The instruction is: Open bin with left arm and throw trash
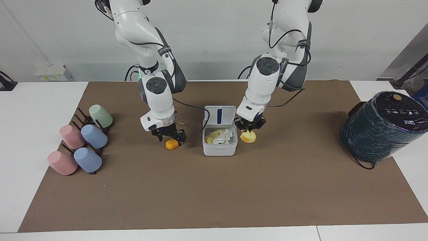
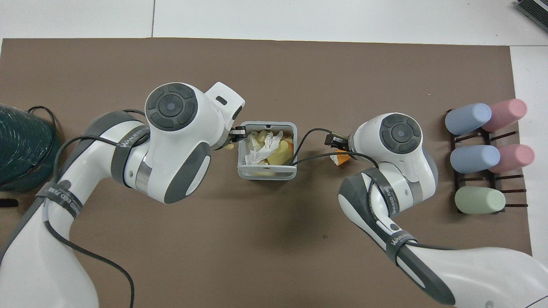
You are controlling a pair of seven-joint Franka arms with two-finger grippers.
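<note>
My right gripper takes hold of the orange chunk by its body point(image 2: 340, 158) next, to toss it into the open bin point(image 2: 266, 149).
The white bin point(image 1: 219, 149) stands mid-mat with its lid point(image 1: 227, 113) flipped up. It holds yellow scraps and crumpled white paper; it also shows in the overhead view point(image 2: 266, 173). My left gripper point(image 1: 249, 130) is shut on the pale yellow wedge point(image 1: 249, 137) and holds it well above the mat, beside the bin's wall toward the left arm's end. In the overhead view the left gripper point(image 2: 236, 136) is at the bin's rim. My right gripper point(image 1: 171, 136) is open, low over the orange chunk point(image 1: 172, 144), which also shows in the overhead view point(image 2: 340, 157).
A big dark green wrapped cylinder point(image 1: 384, 129) lies at the left arm's end of the brown mat point(image 1: 214, 194). A rack of pastel cups point(image 1: 80, 144) stands at the right arm's end. A cable trails from the right wrist past the bin.
</note>
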